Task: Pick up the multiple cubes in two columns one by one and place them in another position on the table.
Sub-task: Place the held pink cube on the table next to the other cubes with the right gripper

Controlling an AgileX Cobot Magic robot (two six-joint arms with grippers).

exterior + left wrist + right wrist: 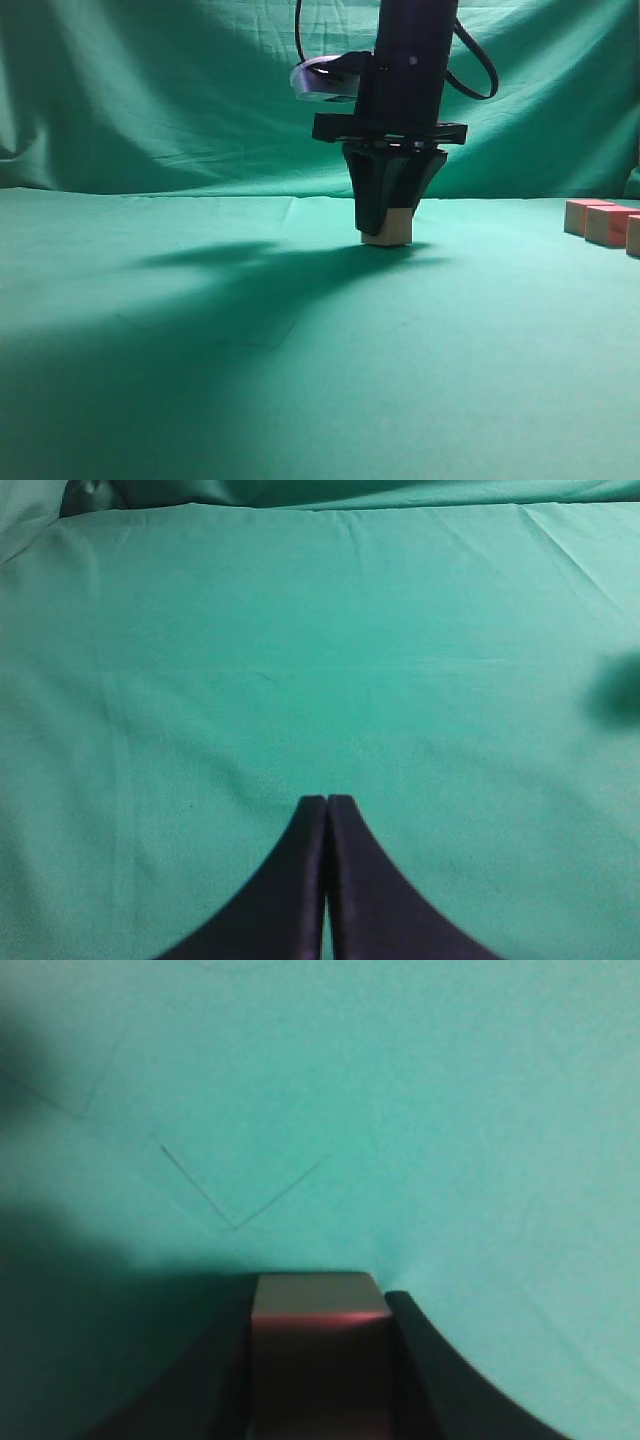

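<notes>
The held cube's base [386, 241] is on the green cloth, so the cube would stand and my right gripper opens next.
One cube [391, 229] stands on the green table [250, 350] near the middle, and my right gripper [388, 222] comes straight down over it, shut on its two sides. In the right wrist view the same cube [318, 1350] fills the gap between the dark fingers [440, 1360], its bottom at the cloth. More cubes [600, 220] with reddish tops sit in a row at the far right edge. My left gripper [326, 802] hovers over bare green cloth, jaws pressed together and holding nothing.
A wrinkled green backdrop [150, 100] hangs behind the table. A faint crease [235, 1200] marks the cloth ahead of the held cube. The arm's shadow [200, 270] spreads to the left of it.
</notes>
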